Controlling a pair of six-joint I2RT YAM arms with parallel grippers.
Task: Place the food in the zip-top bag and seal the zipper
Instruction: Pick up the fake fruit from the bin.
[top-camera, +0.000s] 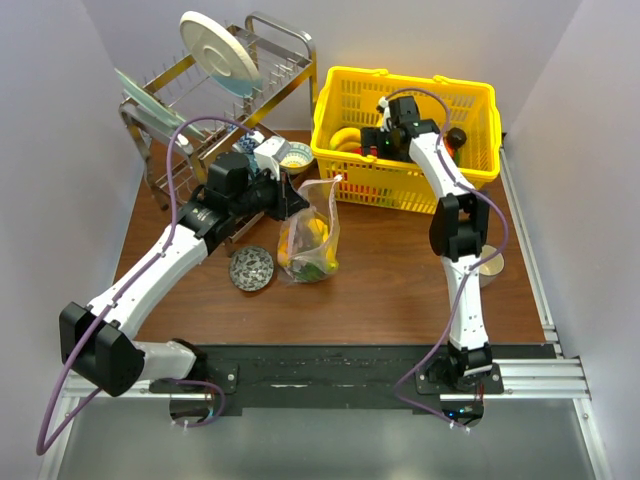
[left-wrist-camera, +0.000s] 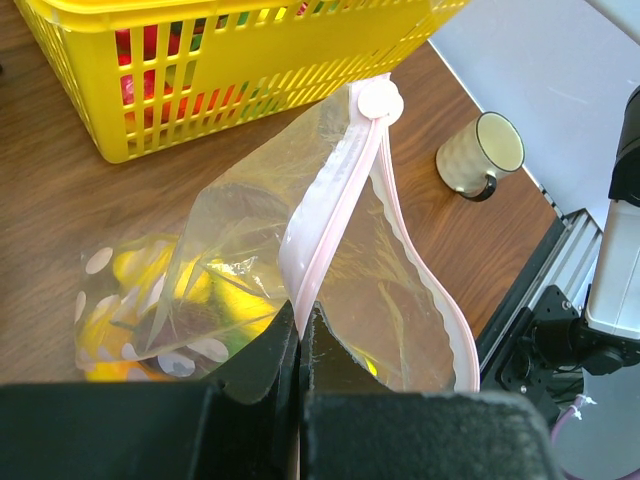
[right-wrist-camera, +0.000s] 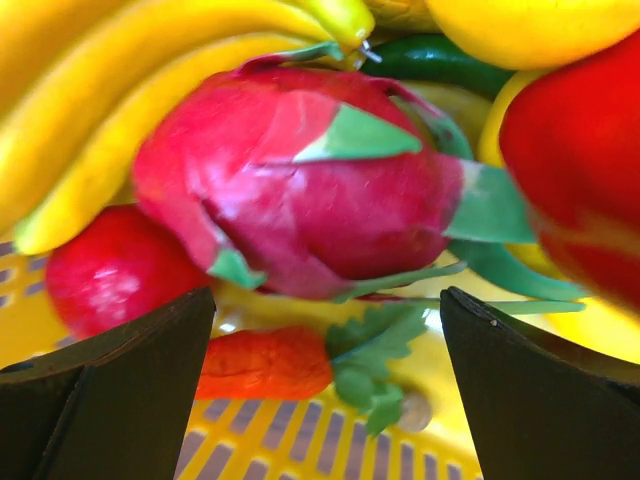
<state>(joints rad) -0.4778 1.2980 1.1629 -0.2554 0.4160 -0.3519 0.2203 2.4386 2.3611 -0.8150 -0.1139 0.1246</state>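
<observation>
My right gripper grabs the pink dragon fruit by a thin green leaf (right-wrist-camera: 399, 283) next, since its round body stays free to enter the bag.
The clear zip-top bag (top-camera: 310, 238) stands on the table with yellow and green food inside. My left gripper (top-camera: 292, 205) is shut on the bag's pink zipper strip (left-wrist-camera: 335, 200), holding the mouth open. My right gripper (top-camera: 385, 140) is open, down inside the yellow basket (top-camera: 480, 100). In the right wrist view its fingers (right-wrist-camera: 110, 390) flank an orange carrot (right-wrist-camera: 265, 362), just below a pink dragon fruit (right-wrist-camera: 300, 185). Yellow bananas (right-wrist-camera: 110, 120), a red fruit (right-wrist-camera: 115, 275) and a red pepper (right-wrist-camera: 580, 170) lie around them.
A metal dish rack (top-camera: 215, 90) with a white plate stands at the back left, with bowls (top-camera: 290, 155) beside it. A round grey patterned bowl (top-camera: 251, 268) lies left of the bag. A white mug (left-wrist-camera: 482, 153) sits near the right arm.
</observation>
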